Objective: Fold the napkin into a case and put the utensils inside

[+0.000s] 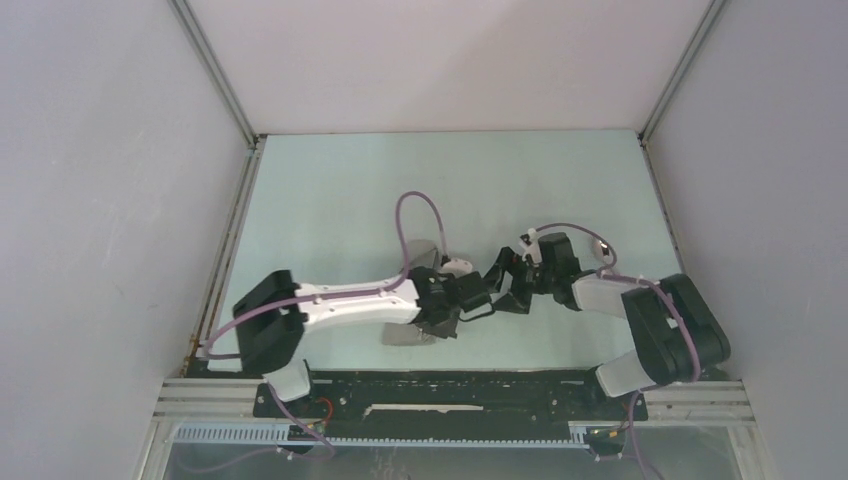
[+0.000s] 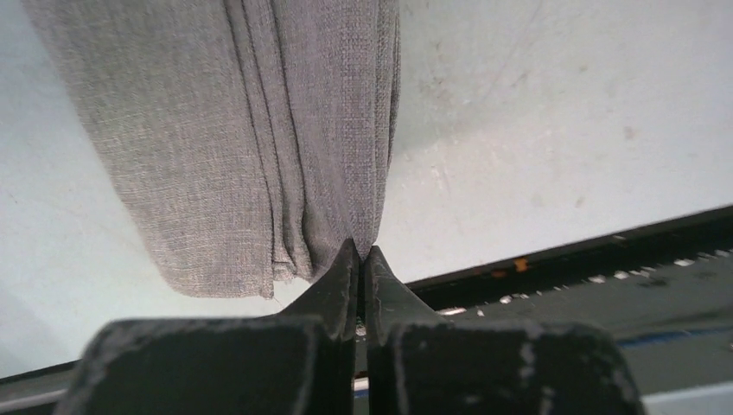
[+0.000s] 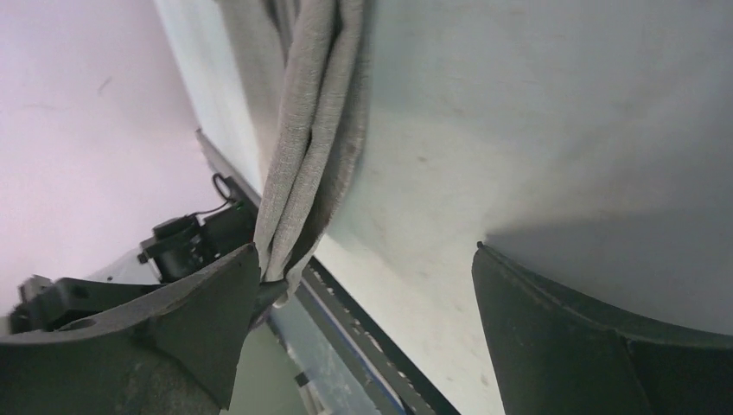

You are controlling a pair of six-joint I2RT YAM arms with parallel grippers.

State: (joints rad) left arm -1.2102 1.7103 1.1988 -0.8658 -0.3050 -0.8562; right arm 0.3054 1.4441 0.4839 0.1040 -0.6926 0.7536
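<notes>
Next, my right gripper grabs the napkin's layered folded edge [image 3: 334, 91] beyond my left gripper to fold that side of the napkin into a case.
The napkin [image 2: 242, 130] is folded into a narrow strip of several layers on the pale table. In the top view only its ends [image 1: 426, 250] show from under my left arm. My left gripper [image 2: 363, 252] is shut on the strip's right-hand folded edge near its near end; it also shows in the top view [image 1: 440, 325]. My right gripper [image 3: 367, 259] is wide open and empty, and its left finger [image 3: 216, 303] is just beside the napkin's layered edge [image 3: 311, 130]. In the top view the right gripper [image 1: 497, 285] sits right of the left one. The fork and spoon are out of view.
A black rail [image 1: 450, 385] runs along the table's near edge, close behind the napkin's near end. Aluminium frame posts and grey walls enclose the table on the left [image 1: 225, 250], right [image 1: 660, 200] and back.
</notes>
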